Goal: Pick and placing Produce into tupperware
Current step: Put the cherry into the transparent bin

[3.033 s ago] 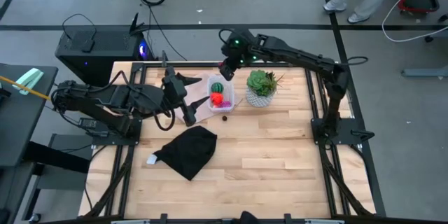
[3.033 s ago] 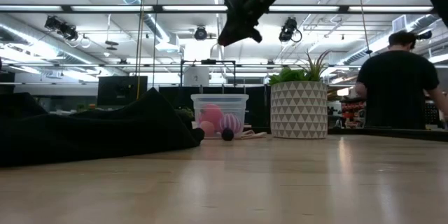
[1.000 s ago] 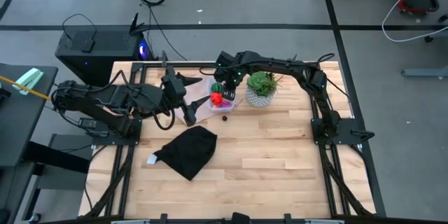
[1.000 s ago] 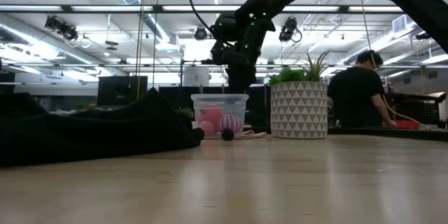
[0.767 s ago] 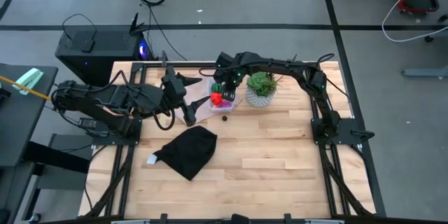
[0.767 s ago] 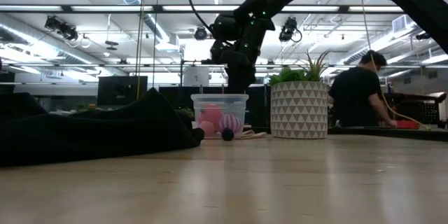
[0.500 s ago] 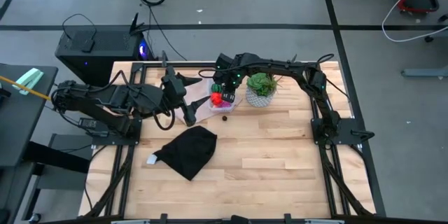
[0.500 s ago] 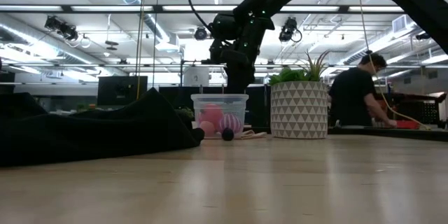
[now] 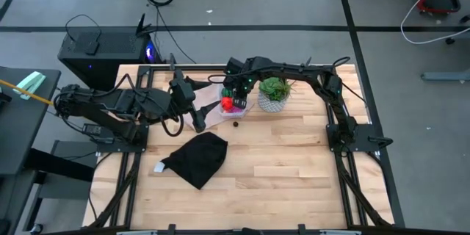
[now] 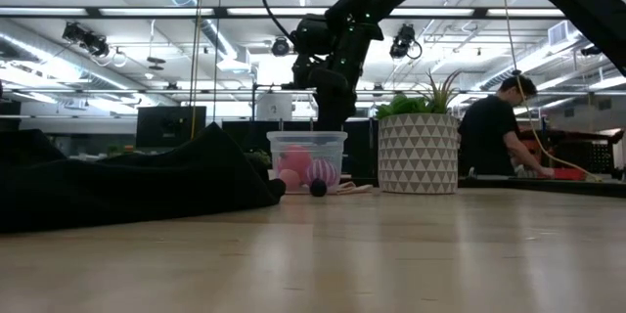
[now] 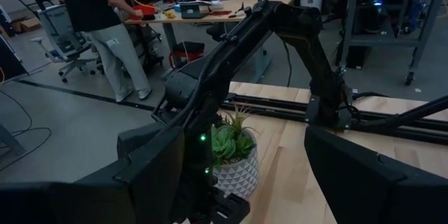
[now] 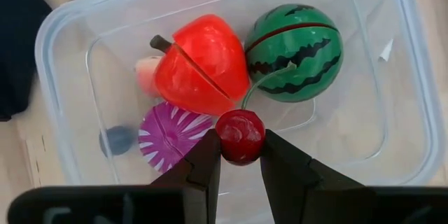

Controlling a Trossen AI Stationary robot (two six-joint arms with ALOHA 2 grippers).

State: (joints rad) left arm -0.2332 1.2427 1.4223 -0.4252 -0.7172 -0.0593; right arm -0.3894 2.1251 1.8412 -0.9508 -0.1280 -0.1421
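Note:
The red cherry [image 12: 240, 136] is well inside the rim of the clear tub [image 12: 420, 77]. The cherry would land in the tub and stay there if my right gripper opened now.
The tupperware [image 9: 233, 103] [image 10: 307, 161] [image 12: 63, 49] is a clear tub on the table beside the plant pot. In it lie a red fruit [image 12: 199, 63], a green striped ball [image 12: 294, 38], a purple piece [image 12: 168, 129] and a pink bit [image 12: 145, 73]. My right gripper [image 12: 240, 155] [image 9: 237, 95] hangs over the tub, shut on a small red cherry [image 12: 240, 136]. A dark little ball [image 9: 236, 124] [image 10: 318, 188] rests on the table by the tub's near side. My left gripper [image 9: 197, 121] [image 11: 245, 147] waits open to the tub's left. My right gripper pinches the red cherry's round body [image 12: 240, 140] between its two fingertips [image 12: 206, 157], coming from above and pointing down. The cherry is held clear above the pieces in the tub, and its green stem [image 12: 262, 87] curves away from the fingers.
A green succulent in a white patterned pot [image 9: 273, 92] [image 10: 418, 154] stands right of the tub. A black cloth [image 9: 198, 158] [image 10: 127, 186] lies toward the near left, with a white tag [image 9: 159, 167] beside it. A pale sheet [image 9: 213, 111] lies under the tub. A person [image 10: 494, 137] works beyond the table.
My right gripper has come down from high above the tub to just over its opening, and in the last second it has stayed nearly still there. The person beyond the table has shifted about.

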